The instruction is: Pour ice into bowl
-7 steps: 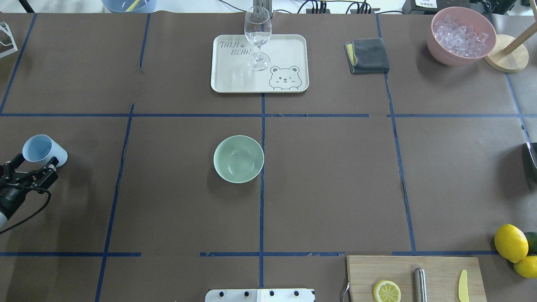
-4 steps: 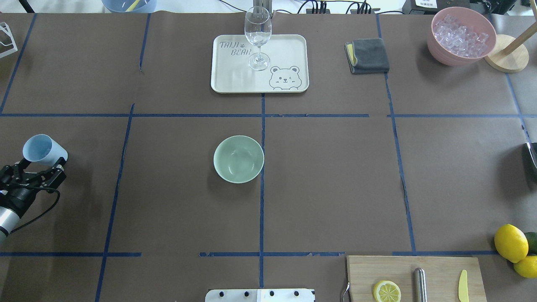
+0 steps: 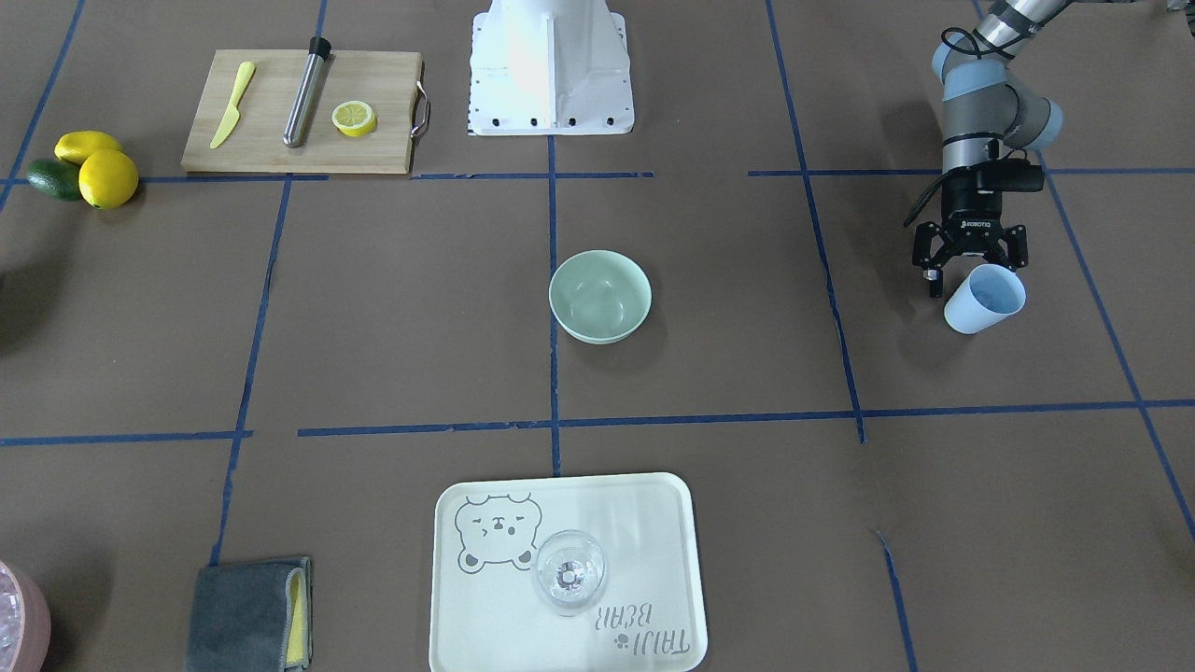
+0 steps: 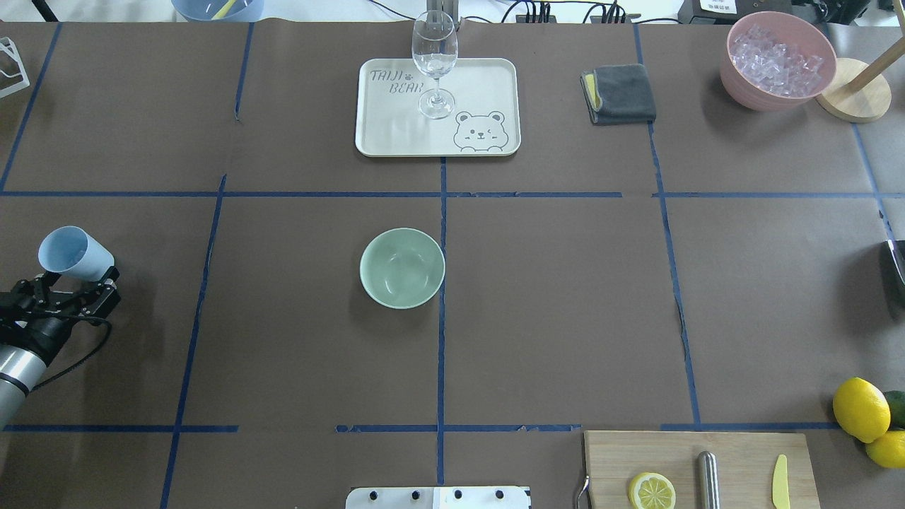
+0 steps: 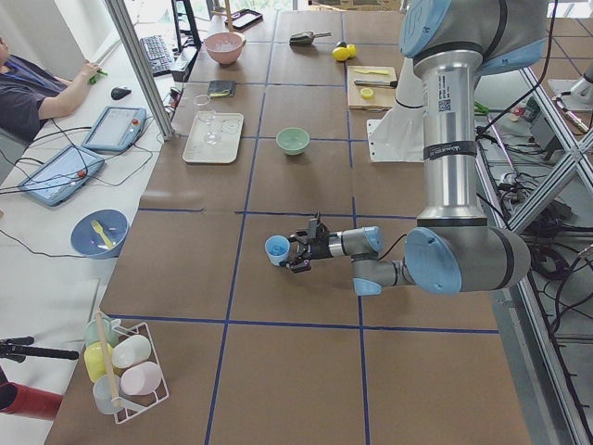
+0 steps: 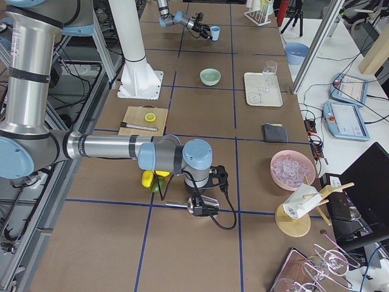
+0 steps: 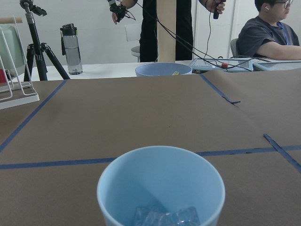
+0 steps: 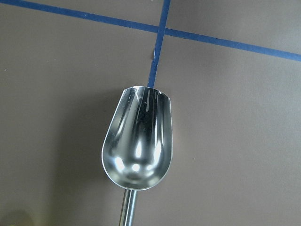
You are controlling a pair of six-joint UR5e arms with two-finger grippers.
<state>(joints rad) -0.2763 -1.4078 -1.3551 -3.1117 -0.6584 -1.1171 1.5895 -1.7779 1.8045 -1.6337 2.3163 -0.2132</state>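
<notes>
The left gripper grabs the light blue cup around its body next, to pour the ice into the bowl.
The pale mint-green bowl stands empty at the table's middle; it also shows in the front view. A light blue cup stands at the far left, and the left wrist view shows a few clear ice cubes at its bottom. My left gripper is open, low, right behind the cup with its fingers spread to either side; in the front view the gripper sits just above the cup. My right gripper points down over a metal scoop; it is open.
A pink container full of ice stands at the back right beside a wooden stand. A tray with a wine glass is at the back centre, a grey cloth to its right. A cutting board and lemons are front right.
My left gripper has moved to the right, in front of the blue cup. The cup and the bowl have not moved.
</notes>
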